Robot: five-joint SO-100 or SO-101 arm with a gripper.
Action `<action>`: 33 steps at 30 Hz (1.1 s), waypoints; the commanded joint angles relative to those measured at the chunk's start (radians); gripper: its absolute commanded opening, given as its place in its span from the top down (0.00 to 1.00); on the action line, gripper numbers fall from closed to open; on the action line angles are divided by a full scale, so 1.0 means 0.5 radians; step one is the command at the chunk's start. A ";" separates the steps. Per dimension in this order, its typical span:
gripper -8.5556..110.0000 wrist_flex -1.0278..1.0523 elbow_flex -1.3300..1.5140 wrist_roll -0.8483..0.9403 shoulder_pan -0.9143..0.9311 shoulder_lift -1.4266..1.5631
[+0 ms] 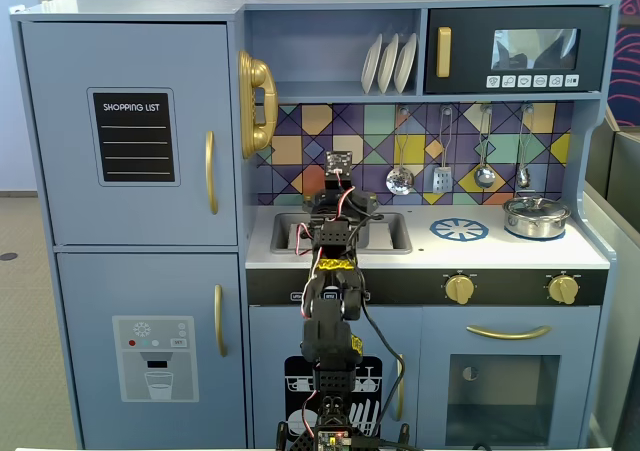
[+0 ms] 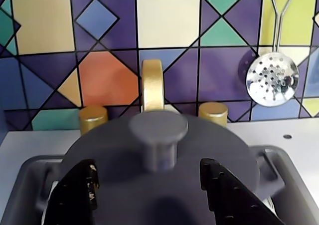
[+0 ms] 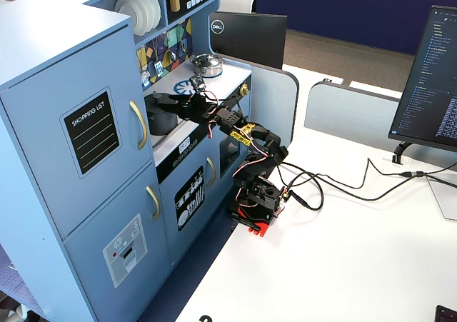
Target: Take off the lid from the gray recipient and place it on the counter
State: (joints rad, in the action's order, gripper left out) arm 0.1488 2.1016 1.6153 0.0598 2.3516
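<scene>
My gripper picks up the lid by its knob next, to take it off the gray recipient and place the lid on the counter.
The dark gray lid lies flat on the gray recipient, which stands in the recessed sink of the white counter. In the wrist view my gripper is open just above the lid. Its black fingers stand on either side of the lid's central knob, with a gap on each side. In a fixed view the arm covers the pot, and the gripper reaches over the sink from the front.
A shiny silver pot with its own lid stands at the counter's right end, beside the blue burner print. A gold faucet and gold taps rise behind the sink. A skimmer hangs on the backsplash.
</scene>
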 commanded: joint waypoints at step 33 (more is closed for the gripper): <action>0.93 -0.080 -0.767 0.169 0.003 -0.460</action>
State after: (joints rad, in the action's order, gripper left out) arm 0.0844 1.8362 1.6812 0.0568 2.0693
